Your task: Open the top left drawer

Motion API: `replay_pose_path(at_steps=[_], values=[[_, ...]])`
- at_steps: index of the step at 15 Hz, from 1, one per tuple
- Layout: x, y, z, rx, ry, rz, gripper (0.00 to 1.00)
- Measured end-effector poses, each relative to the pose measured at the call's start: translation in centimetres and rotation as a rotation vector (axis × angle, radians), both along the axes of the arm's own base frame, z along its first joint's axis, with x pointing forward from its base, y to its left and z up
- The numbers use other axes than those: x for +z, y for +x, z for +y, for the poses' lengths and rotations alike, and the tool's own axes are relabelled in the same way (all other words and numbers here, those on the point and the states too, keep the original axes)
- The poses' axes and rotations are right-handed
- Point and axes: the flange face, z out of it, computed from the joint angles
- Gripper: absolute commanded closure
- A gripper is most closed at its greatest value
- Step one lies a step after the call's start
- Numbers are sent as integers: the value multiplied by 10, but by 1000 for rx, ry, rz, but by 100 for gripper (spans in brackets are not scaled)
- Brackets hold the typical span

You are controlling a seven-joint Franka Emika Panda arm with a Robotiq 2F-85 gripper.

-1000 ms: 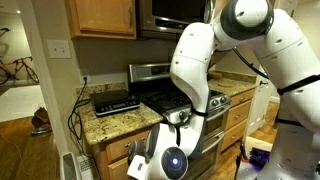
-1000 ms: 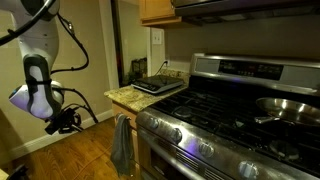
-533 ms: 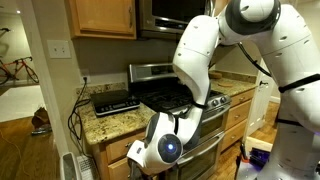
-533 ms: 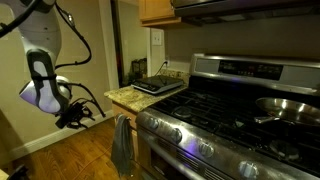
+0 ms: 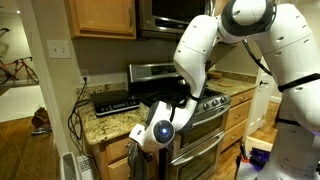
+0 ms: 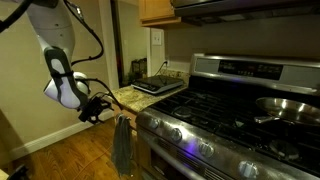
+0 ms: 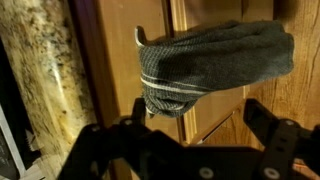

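The gripper grabs the grey striped towel (image 6: pixel 122 146) at its fold over the handle next. It pinches handle and cloth together to pull the drawer open.
The top left drawer (image 5: pixel 118 151) is a shallow oak front just under the granite counter, left of the oven, and it looks closed. In the wrist view its oak front (image 7: pixel 118 50) runs beside the counter edge (image 7: pixel 40 80). A grey striped towel (image 7: pixel 215 60) hangs across the oak fronts and covers part of them. My gripper (image 7: pixel 200 125) is open, its black fingers spread wide just short of the towel with nothing between them. In both exterior views the gripper (image 5: pixel 141 140) (image 6: pixel 104 104) hovers at the counter corner, close to the towel (image 6: pixel 122 146).
A stainless stove (image 5: pixel 165 95) and its oven door (image 5: pixel 205 150) stand beside the drawer. A black appliance (image 5: pixel 115 101) with cables (image 5: pixel 75 120) sits on the granite counter (image 5: pixel 110 122). A pan (image 6: pixel 285 108) rests on the burners. There is wooden floor (image 6: pixel 60 160) behind the arm.
The arm has swung up and in from over the floor towards the counter corner and towel. Its jaws were open before and still are.
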Motion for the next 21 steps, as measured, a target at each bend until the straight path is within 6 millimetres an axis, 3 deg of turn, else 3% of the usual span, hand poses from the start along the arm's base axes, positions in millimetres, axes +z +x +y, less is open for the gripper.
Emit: replay_pose_path(at_steps=[5, 12, 19, 20, 21], values=[[-3, 27, -12, -20, 11, -16, 0], [-23, 41, -10, -27, 54, 15, 0], [-37, 61, -20, -13, 63, 25, 0], [-37, 66, -22, -10, 64, 23, 4], [-39, 69, -25, -10, 66, 23, 23]])
